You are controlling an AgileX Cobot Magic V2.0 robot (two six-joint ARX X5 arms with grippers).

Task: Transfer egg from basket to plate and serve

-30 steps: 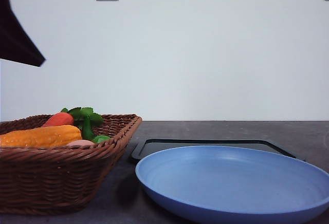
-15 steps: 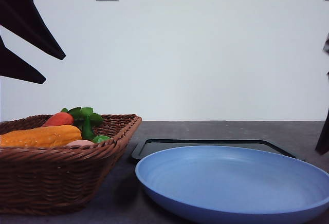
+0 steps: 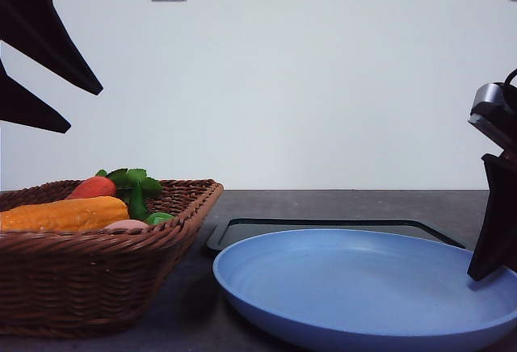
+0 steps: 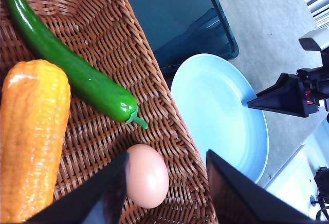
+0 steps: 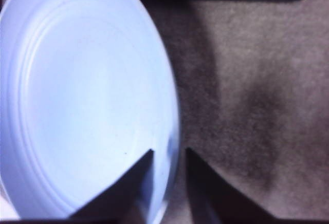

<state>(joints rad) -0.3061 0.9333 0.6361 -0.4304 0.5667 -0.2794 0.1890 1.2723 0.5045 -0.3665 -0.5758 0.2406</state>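
Observation:
My right gripper grabs the light blue plate by its rim (image 5: 174, 147) next, to bring the plate over for serving the egg from the basket.
The pinkish-brown egg (image 4: 147, 175) lies on the floor of the brown wicker basket (image 4: 103, 44), near its wall on the plate side. My left gripper (image 4: 167, 154) is open above it, the egg sitting between the fingers and closest to one of them. From the front, the left gripper (image 3: 85, 110) hangs high over the basket (image 3: 89, 279), and just a sliver of egg (image 3: 127, 224) peeks over the rim. The light blue plate (image 3: 355, 287) is bare. My right gripper (image 5: 169, 151) is nearly closed, its fingers straddling the plate's rim (image 5: 172, 131) at the plate's right edge (image 3: 483, 267).
The basket also holds a corn cob (image 4: 31, 136), a long green pepper (image 4: 77, 75) and a carrot with leaves (image 3: 93, 186). A flat black tray (image 3: 323, 227) lies behind the plate. Grey tabletop (image 5: 257, 106) extends to the right of the plate.
My left gripper was already in view at the top left and has opened since. My right gripper came in from the right and dropped to the plate's right rim.

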